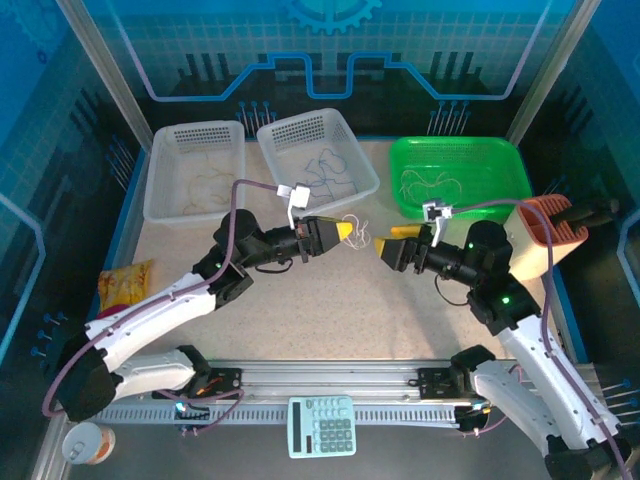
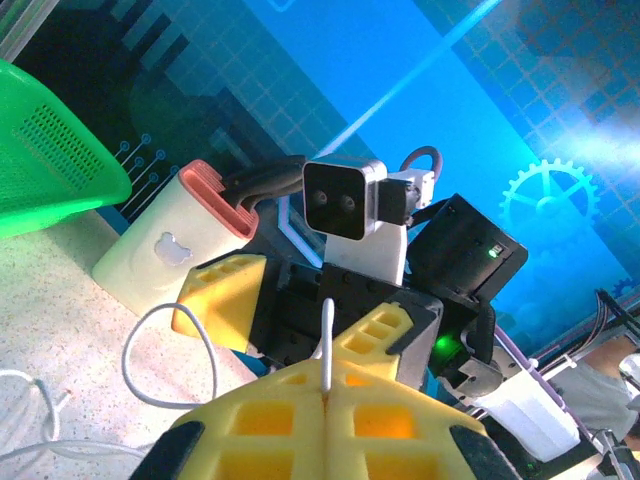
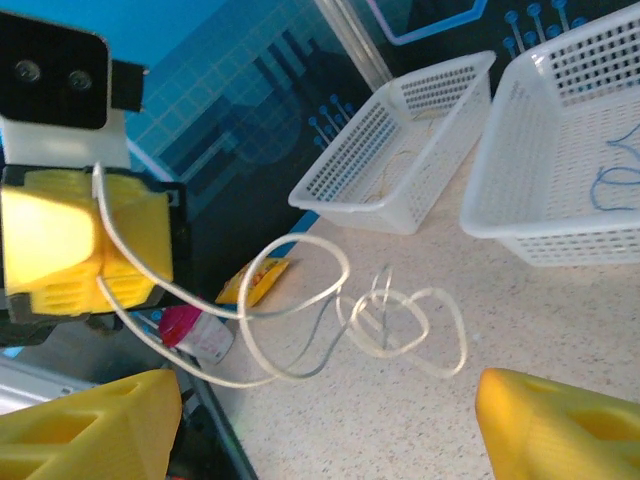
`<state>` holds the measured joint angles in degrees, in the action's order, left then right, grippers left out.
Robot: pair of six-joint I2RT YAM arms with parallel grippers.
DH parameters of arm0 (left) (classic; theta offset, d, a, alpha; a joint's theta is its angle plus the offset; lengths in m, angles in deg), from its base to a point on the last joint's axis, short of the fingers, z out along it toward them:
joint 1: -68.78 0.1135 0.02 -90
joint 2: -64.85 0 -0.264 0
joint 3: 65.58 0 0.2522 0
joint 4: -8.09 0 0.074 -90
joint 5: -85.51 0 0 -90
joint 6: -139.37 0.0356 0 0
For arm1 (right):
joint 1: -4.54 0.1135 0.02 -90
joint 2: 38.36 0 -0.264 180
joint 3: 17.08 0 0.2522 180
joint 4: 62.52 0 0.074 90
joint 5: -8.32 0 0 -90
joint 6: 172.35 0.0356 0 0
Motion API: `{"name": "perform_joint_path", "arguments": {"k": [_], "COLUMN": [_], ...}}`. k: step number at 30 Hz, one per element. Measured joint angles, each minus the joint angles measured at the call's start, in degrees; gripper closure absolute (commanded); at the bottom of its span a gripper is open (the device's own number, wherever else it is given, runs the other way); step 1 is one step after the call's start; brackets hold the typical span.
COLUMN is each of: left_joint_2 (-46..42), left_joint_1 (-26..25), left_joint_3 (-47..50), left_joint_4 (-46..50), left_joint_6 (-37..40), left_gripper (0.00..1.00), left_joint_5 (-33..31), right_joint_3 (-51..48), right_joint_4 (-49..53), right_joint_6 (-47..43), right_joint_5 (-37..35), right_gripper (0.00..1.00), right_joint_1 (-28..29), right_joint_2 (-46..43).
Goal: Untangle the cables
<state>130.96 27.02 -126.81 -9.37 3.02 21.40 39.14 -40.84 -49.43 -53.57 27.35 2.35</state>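
Note:
I will next use my right gripper to grab a whitish piece of cable (image 1: 367,238) on the tangle's side away from my left gripper, to pull the cables apart.
A tangle of thin whitish and grey cables (image 3: 400,320) hangs in loops just above the table between my two grippers; from above it is a small knot (image 1: 360,225). My left gripper (image 1: 348,232) is shut on one whitish strand (image 2: 326,345), which sticks up from between its yellow pads (image 2: 270,400). My right gripper (image 1: 388,243) faces it from the right with its jaws open and nothing between them; the tangle lies ahead of its fingertips (image 3: 540,420). More cables lie in the three baskets.
At the back stand two white baskets (image 1: 152,205) (image 1: 366,168) and a green basket (image 1: 470,208). A white and orange holder (image 1: 545,240) stands at the right edge, a yellow snack packet (image 1: 125,286) lies at the left, and a calculator (image 1: 322,425) sits at the front.

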Motion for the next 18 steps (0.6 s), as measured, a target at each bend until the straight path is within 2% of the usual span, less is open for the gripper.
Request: {"name": "perform_joint_path", "arguments": {"k": [13, 18], "left_joint_2": [1.05, 1.68], "left_joint_1": [0.02, 0.02], "left_joint_3": [0.00, 0.00], "left_joint_4": [-1.60, -2.82], "left_joint_6": [-0.48, -1.75], "left_gripper": [1.00, 1.00], "left_joint_5": [0.57, 1.03], "right_joint_3": [0.00, 0.00], "right_joint_4": [-3.37, -4.61], "right_joint_6": [-0.20, -0.28], "right_joint_5": [-1.40, -2.60], "right_gripper": [0.36, 0.52], "right_joint_1": [5.70, 6.93], "right_joint_2": [2.67, 6.10]}}
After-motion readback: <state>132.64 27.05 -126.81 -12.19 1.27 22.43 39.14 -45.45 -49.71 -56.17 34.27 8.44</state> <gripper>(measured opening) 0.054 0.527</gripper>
